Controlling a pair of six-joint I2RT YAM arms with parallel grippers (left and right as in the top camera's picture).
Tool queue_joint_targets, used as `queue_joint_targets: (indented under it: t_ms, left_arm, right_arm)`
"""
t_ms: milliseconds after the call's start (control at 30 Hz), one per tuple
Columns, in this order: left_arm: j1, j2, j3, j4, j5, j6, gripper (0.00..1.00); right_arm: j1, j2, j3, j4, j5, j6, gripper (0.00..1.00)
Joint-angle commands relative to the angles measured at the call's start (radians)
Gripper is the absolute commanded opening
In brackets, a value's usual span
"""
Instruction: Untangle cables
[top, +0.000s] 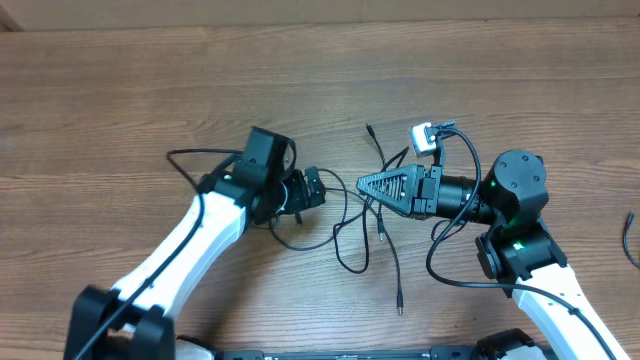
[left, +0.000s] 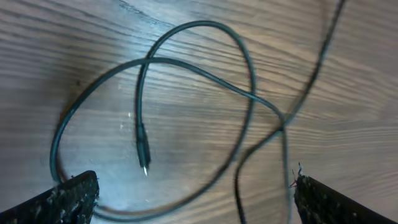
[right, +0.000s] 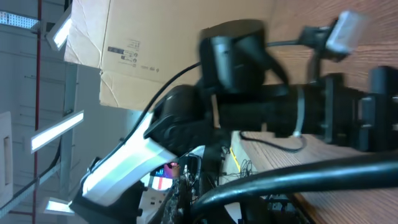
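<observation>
The robot's left hand should grab the looped black cable (left: 55, 154) where its strands cross, so that the plug ends stay free to untangle.
Several thin black cables (top: 350, 235) lie looped and crossed on the wooden table between my two grippers. Loose plug ends lie at the far side (top: 369, 128) and the near side (top: 400, 308). My left gripper (top: 312, 188) is wide open just above the loops (left: 249, 93). Its fingers sit at the bottom corners of the left wrist view (left: 196, 199), with a small plug (left: 143, 158) between them. My right gripper (top: 362, 183) is turned on its side and points left. In the right wrist view its fingers (right: 211, 199) look shut on a black cable (right: 311, 177) that runs to the table.
The left arm (right: 236, 56) fills the right wrist view, with a cardboard box (right: 155, 37) behind it. Thicker black robot cords loop beside the right arm (top: 450, 270). Another black cord shows at the right table edge (top: 630, 240).
</observation>
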Motion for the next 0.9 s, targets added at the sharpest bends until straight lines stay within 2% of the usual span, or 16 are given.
queue_joint_targets:
  t_ms: [0, 133, 233, 367, 433, 600, 867]
  left_arm:
    - [0.0, 0.04, 0.01, 0.045, 0.017, 0.137, 1.0]
    - [-0.002, 0.059, 0.01, 0.135, -0.023, 0.397, 1.0]
    - [-0.013, 0.059, 0.01, 0.198, -0.083, 0.672, 1.0]
    - [-0.029, 0.06, 0.01, 0.26, -0.108, 0.924, 0.97]
    - [-0.04, 0.06, 0.01, 0.291, -0.105, 0.993, 0.94]
    - [-0.068, 0.06, 0.01, 0.312, -0.101, 1.078, 0.9]
    - [-0.092, 0.115, 0.01, 0.32, -0.006, 1.104, 0.88]
  right_arm:
    - [-0.003, -0.008, 0.011, 0.006, -0.009, -0.008, 0.04]
    - [-0.003, -0.008, 0.011, 0.005, -0.01, -0.008, 0.04]
    - [-0.003, -0.008, 0.011, 0.005, -0.01, -0.008, 0.04]
    - [-0.003, -0.008, 0.011, 0.005, -0.01, -0.008, 0.04]
    - [-0.003, -0.008, 0.011, 0.005, -0.01, -0.008, 0.04]
    - [-0.003, -0.008, 0.011, 0.005, -0.01, -0.008, 0.04]
    - [-0.003, -0.008, 0.011, 0.005, -0.01, -0.008, 0.04]
